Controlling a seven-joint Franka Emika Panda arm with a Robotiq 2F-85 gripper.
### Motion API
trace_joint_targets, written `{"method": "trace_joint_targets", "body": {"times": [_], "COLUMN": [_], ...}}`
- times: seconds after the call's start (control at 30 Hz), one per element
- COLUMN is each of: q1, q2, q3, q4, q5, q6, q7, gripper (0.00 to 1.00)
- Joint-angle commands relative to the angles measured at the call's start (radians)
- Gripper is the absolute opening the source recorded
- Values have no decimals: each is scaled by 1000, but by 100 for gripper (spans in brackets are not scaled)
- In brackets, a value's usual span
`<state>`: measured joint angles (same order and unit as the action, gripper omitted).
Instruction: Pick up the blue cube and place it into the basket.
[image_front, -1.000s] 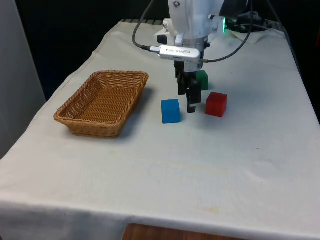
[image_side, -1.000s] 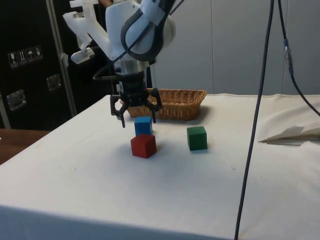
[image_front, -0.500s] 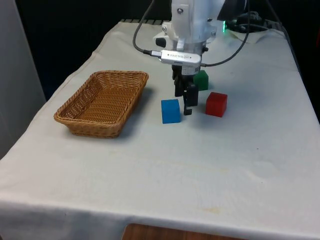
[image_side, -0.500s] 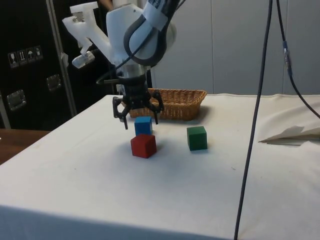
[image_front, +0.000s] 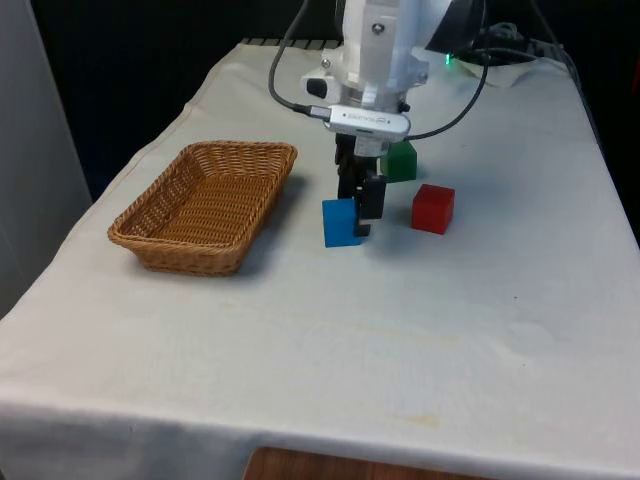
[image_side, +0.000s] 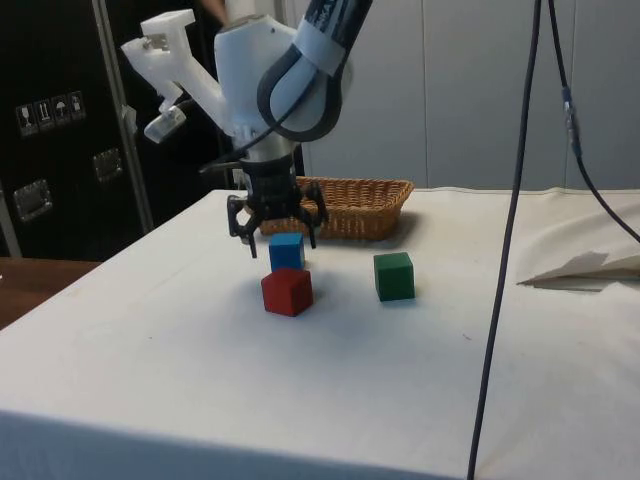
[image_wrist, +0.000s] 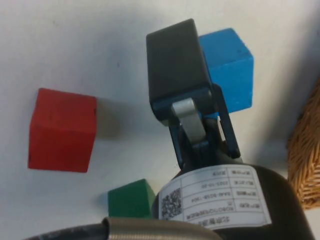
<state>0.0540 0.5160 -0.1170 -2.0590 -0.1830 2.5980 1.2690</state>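
The blue cube (image_front: 340, 222) needs to go into the wicker basket. My gripper will pick up the blue cube next by its opposite sides.
The blue cube (image_front: 340, 222) sits on the white cloth between the wicker basket (image_front: 150, 232) and the red cube (image_front: 433, 208). My gripper (image_front: 361, 222) hangs low at the blue cube's edge on the front view's right, partly overlapping it. In the side view the gripper (image_side: 279, 243) is open, its fingers spread just above the blue cube (image_side: 287, 251). In the wrist view one black finger (image_wrist: 175, 70) covers part of the blue cube (image_wrist: 227, 65). Nothing is held.
A green cube (image_front: 403, 160) stands behind the gripper and the red cube (image_side: 288, 291) beside it; both lie close to the fingers. The basket (image_side: 340, 207) holds nothing and lies on the front view's left. The table's near half is bare cloth.
The gripper has moved towards the front view's left, from the gap between the blue and red cubes to the blue cube's edge. The cubes have not moved.
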Motion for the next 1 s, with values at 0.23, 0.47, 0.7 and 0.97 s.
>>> {"method": "trace_joint_targets", "body": {"times": [0.23,0.47,0.7,0.97], "q1": [-2,-2,-1,0], "q2": [30,32,30,24], "q3": [-26,-35,-37,-38], "q4": [17,20,21,20], "q5": [-3,0,0,1], "q6": [41,34,24,17], "q7": [0,-2,-1,4], "gripper": [100,100,100,39]}}
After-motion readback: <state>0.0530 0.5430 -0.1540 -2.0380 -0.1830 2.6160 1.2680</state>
